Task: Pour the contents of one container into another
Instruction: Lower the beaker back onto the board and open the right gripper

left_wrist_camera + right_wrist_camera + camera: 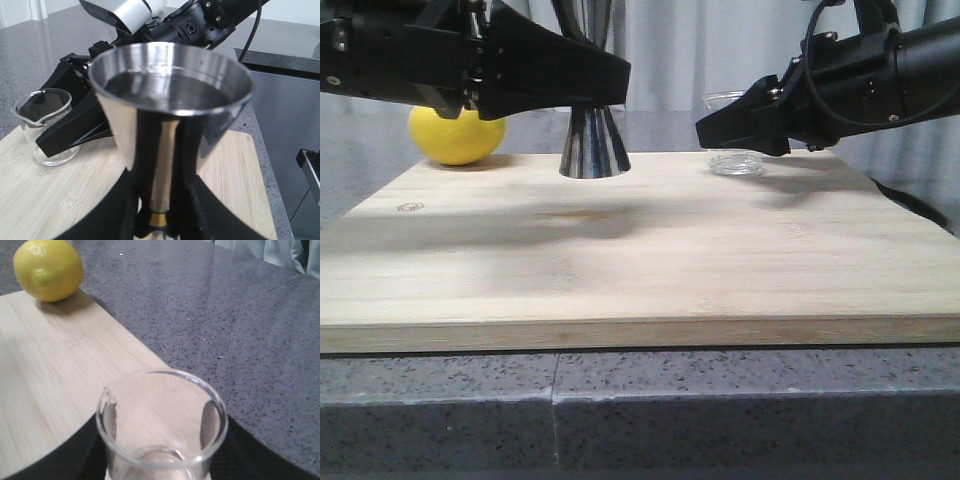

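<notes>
My right gripper opens now, since the glass beaker's base rests on the wooden board (650, 270) and the beaker would stand.
The steel jigger (593, 148) is held upright in the air above the wooden board (650, 270), toward its back left. My left gripper (595, 88) is shut on it at the narrow waist, and the brass band (158, 219) shows between the fingers. A still liquid surface seems to lie inside its top cup (167, 85). The clear glass beaker (735, 160) stands on the board at the back right and looks empty. My right gripper (740, 130) is shut on the beaker, with a dark finger pressed against each side of the glass (162, 425).
A yellow lemon (456, 136) lies at the board's back left corner, just left of the jigger. The board rests on a grey speckled counter (620, 400). A grey curtain hangs behind.
</notes>
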Controlling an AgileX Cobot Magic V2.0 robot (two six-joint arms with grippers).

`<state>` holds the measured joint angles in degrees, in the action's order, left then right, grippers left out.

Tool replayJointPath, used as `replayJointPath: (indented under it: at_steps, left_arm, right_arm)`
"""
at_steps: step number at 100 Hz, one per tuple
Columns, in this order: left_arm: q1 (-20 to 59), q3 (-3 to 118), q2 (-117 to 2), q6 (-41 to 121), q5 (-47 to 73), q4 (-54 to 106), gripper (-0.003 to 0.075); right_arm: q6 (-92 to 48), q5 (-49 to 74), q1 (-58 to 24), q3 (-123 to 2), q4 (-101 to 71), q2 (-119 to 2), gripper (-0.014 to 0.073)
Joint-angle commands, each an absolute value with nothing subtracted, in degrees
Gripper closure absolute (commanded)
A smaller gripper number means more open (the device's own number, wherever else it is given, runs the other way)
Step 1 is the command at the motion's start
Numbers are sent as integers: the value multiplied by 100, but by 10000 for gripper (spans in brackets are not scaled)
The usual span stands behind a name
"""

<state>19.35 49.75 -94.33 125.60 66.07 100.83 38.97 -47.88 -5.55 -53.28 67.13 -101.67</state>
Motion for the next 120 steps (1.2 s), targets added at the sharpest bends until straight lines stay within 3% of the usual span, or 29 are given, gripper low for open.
replayJointPath:
  at_steps: [1, 66, 75, 99, 120]
  left_arm:
    - [1983, 5136, -9219, 12525, 7244, 10525, 739]
    - [1983, 5136, -9219, 12525, 7132, 10525, 739]
    - [1983, 5136, -9219, 12525, 7132, 10525, 739]
    - [1983, 5136, -9219, 12525, 7132, 10525, 739]
    - [1983, 5136, -9219, 12525, 7132, 10525, 739]
  right_arm:
    - [3805, -5128, -513, -5462, 6533, -9946, 409]
    - [3805, -4878, -513, -5462, 6533, -9946, 397]
    - [3805, -4888, -513, -5462, 6523, -9946, 340]
    - [3805, -5010, -513, -5462, 6193, -9946, 90]
    - [3805, -5075, -513, -5483, 5945, -9946, 7]
